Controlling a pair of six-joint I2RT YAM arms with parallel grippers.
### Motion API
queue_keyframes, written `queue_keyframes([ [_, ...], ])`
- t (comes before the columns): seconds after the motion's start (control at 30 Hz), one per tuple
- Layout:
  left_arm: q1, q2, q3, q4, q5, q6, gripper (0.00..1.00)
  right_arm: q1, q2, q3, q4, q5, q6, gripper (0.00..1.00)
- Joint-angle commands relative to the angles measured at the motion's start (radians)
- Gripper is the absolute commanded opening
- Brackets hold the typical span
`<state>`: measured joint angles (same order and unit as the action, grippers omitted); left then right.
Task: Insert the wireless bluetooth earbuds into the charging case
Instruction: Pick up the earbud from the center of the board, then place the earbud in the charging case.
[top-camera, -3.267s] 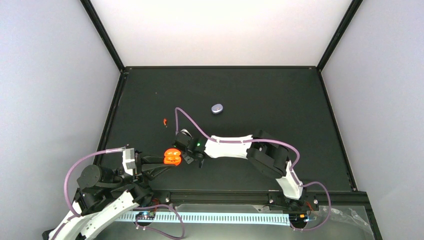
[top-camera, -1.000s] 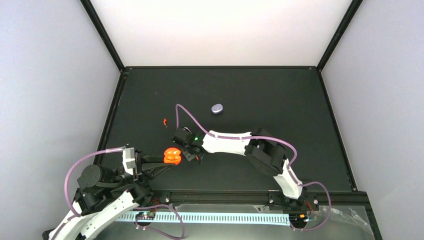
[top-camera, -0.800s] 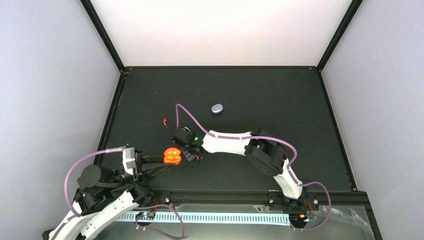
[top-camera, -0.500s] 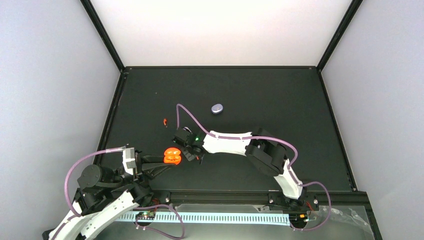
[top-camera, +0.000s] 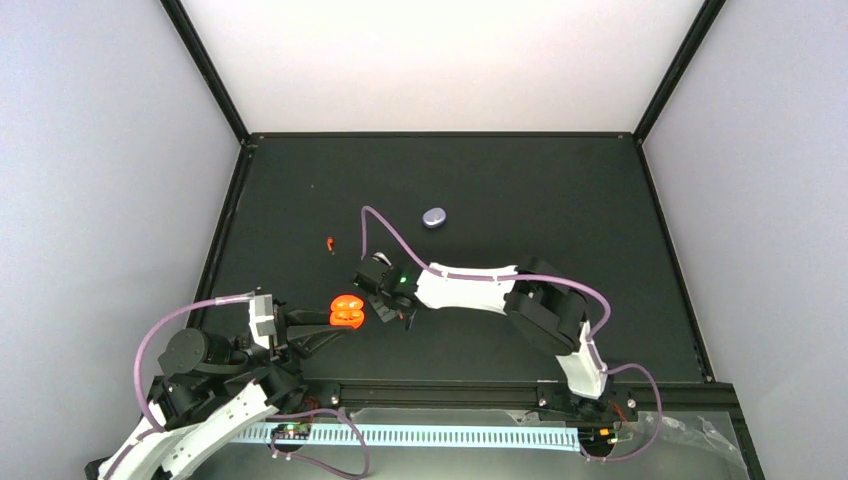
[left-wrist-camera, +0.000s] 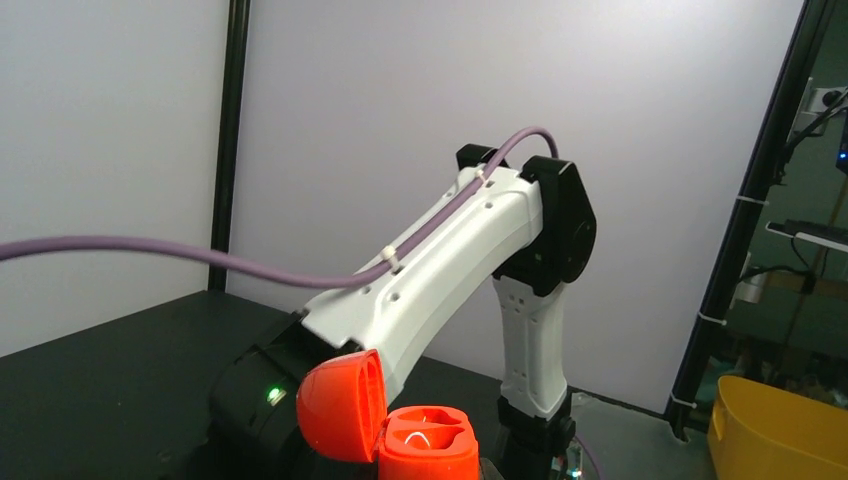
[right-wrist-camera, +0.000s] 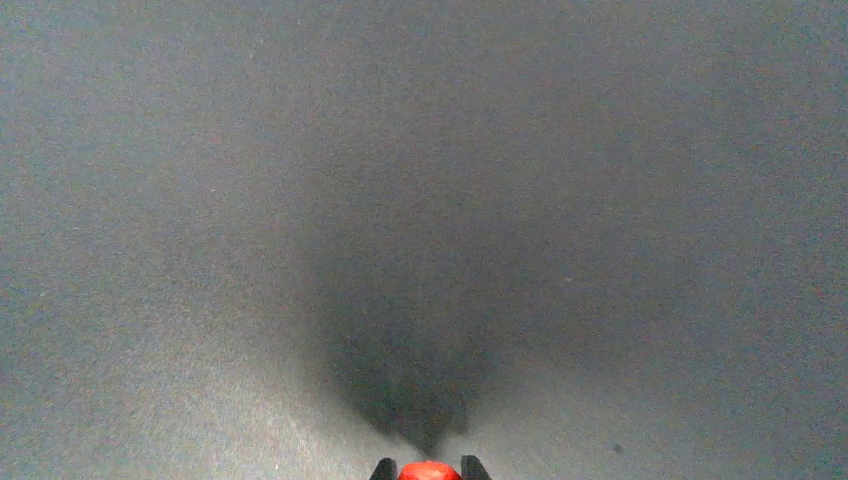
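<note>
The red-orange earbud, tight between both black fingers, would come up if I lifted my right gripper now.
My left gripper (top-camera: 328, 321) is shut on the base of an open red-orange charging case (top-camera: 347, 311) and holds it above the table's near-left part. In the left wrist view the case (left-wrist-camera: 428, 447) shows two hollow wells, with its lid (left-wrist-camera: 338, 404) swung up to the left. Just right of the case, my right gripper (top-camera: 403, 317) is shut on a red-orange earbud (right-wrist-camera: 428, 471), which shows between the black fingertips (right-wrist-camera: 383, 468) a little above the mat. Another red-orange earbud (top-camera: 330, 242) lies on the mat farther back, to the left.
A closed lavender case (top-camera: 433, 217) lies on the black mat (top-camera: 520, 200) behind the right arm. The right arm's white forearm (left-wrist-camera: 440, 260) rises close behind the open case. Black frame rails border the mat, and a yellow bin (left-wrist-camera: 780, 430) stands off the table.
The right gripper's jaws have closed on the red-orange earbud. The right wrist has shifted slightly to the right, away from the case. The left arm and the case have held still.
</note>
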<state>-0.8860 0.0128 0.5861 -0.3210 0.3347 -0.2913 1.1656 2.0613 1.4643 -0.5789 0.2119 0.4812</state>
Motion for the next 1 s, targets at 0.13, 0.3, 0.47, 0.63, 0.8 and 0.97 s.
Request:
queue_keyframes([
  [0.13,-0.005,-0.085,0.003,0.023,-0.029,-0.009,0.01,-0.017,-0.236,-0.107,0.045,0.126,0.039,0.01],
  [0.3,-0.005,-0.061,0.003,0.073,-0.032,-0.004,0.02,-0.044,-0.451,-0.172,0.049,0.167,0.025,0.01],
  [0.47,-0.005,0.016,0.001,0.165,-0.031,0.015,0.01,-0.05,-0.698,-0.205,0.053,0.194,-0.035,0.01],
  [0.63,-0.006,0.132,-0.008,0.349,-0.041,0.051,0.02,-0.05,-0.913,-0.203,0.079,0.166,-0.14,0.01],
  [0.8,-0.006,0.297,-0.025,0.598,-0.052,0.073,0.02,-0.05,-1.059,-0.169,0.116,0.085,-0.234,0.01],
  [0.97,-0.005,0.485,-0.046,0.893,-0.028,0.054,0.02,-0.049,-1.152,-0.137,0.177,-0.045,-0.308,0.01],
])
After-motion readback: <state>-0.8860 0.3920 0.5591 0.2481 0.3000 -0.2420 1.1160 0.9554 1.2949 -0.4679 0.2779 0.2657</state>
